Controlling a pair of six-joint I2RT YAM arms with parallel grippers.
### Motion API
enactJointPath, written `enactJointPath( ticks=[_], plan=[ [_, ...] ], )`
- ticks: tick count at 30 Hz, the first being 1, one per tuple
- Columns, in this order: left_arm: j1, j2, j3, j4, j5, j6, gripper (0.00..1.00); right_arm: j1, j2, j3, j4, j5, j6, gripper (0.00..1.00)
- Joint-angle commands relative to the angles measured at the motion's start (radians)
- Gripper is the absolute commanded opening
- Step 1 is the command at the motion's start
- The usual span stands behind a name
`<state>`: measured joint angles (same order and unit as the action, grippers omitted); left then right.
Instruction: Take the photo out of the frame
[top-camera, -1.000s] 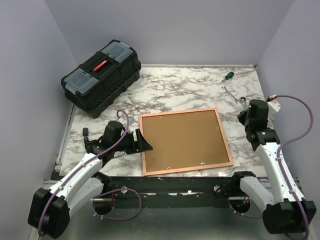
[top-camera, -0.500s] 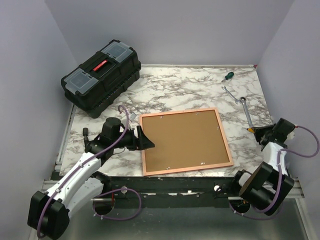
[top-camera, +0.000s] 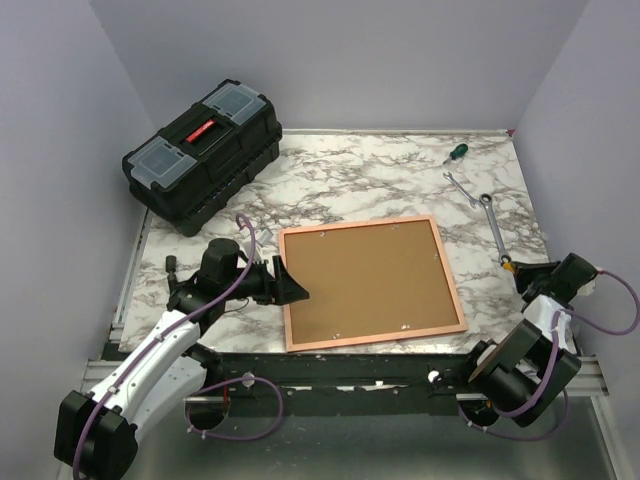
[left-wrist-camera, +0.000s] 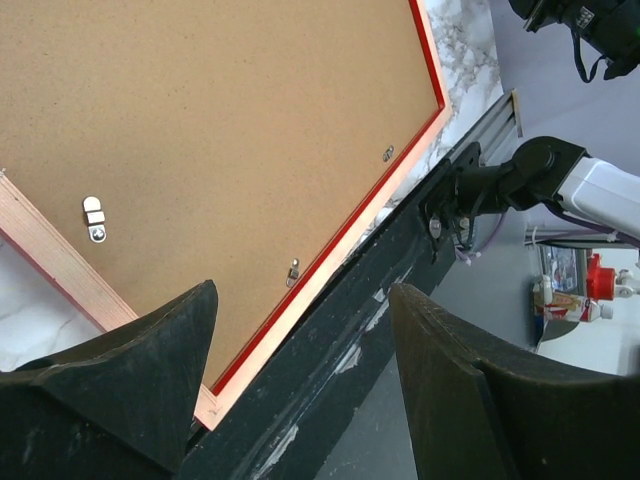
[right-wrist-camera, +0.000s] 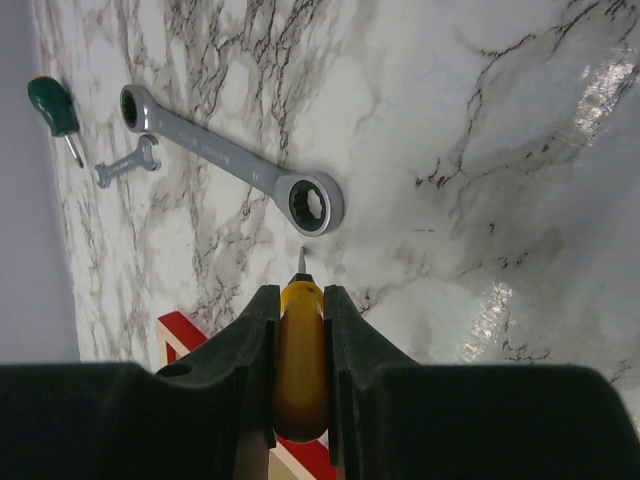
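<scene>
My right gripper should now release the screwdriver low over flat, empty marble, its tip short of the ratchet wrench.
The frame (top-camera: 453, 283) lies face down on the marble table, its thin red edge (left-wrist-camera: 340, 245) round the brown backing board (top-camera: 365, 278). The photo is hidden under that board. Small metal clips (left-wrist-camera: 93, 218) hold the board at its edges. My left gripper (top-camera: 291, 280) stands open at the frame's left edge, just above it; in the left wrist view the left gripper (left-wrist-camera: 302, 295) has nothing between its fingers. My right gripper (top-camera: 515, 268) is right of the frame, shut on a yellow-handled screwdriver (right-wrist-camera: 300, 350) that points at the ratchet wrench (right-wrist-camera: 240, 165).
A black toolbox (top-camera: 203, 155) stands at the back left. A green-handled screwdriver (top-camera: 456, 152), a small wrench (top-camera: 457, 185) and the ratchet wrench (top-camera: 493, 225) lie at the back right. The table's dark front rail (left-wrist-camera: 330, 370) runs just beyond the frame's near edge.
My right arm has folded down and back toward the table's right edge, carrying the yellow screwdriver. The left gripper has hardly moved.
</scene>
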<state>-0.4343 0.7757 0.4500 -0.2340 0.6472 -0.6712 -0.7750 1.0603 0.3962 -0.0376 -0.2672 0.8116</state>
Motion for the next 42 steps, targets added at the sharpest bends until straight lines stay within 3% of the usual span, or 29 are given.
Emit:
enactJointPath(
  ticks=[1,4,8,23,33,42],
  plan=[
    [-0.004,-0.009,-0.003,0.01,0.041,0.031,0.72,-0.034,0.014,-0.029,0.027,-0.033,-0.027,0.01],
    [-0.004,0.0,-0.016,0.038,0.054,0.024,0.72,-0.034,0.008,-0.03,0.046,-0.097,-0.042,0.01],
    [-0.004,0.028,-0.01,0.048,0.074,0.032,0.72,-0.034,0.0,-0.026,0.0,-0.024,-0.072,0.01],
    [-0.004,-0.005,-0.011,0.043,0.064,0.038,0.72,-0.034,0.108,-0.036,0.002,0.057,-0.115,0.46],
    [-0.004,0.019,-0.008,0.053,0.081,0.038,0.72,-0.033,0.115,-0.033,0.013,0.073,-0.138,0.58],
    [-0.004,0.01,-0.014,0.055,0.078,0.036,0.72,-0.035,0.103,-0.028,0.001,0.094,-0.14,0.76]
  ],
)
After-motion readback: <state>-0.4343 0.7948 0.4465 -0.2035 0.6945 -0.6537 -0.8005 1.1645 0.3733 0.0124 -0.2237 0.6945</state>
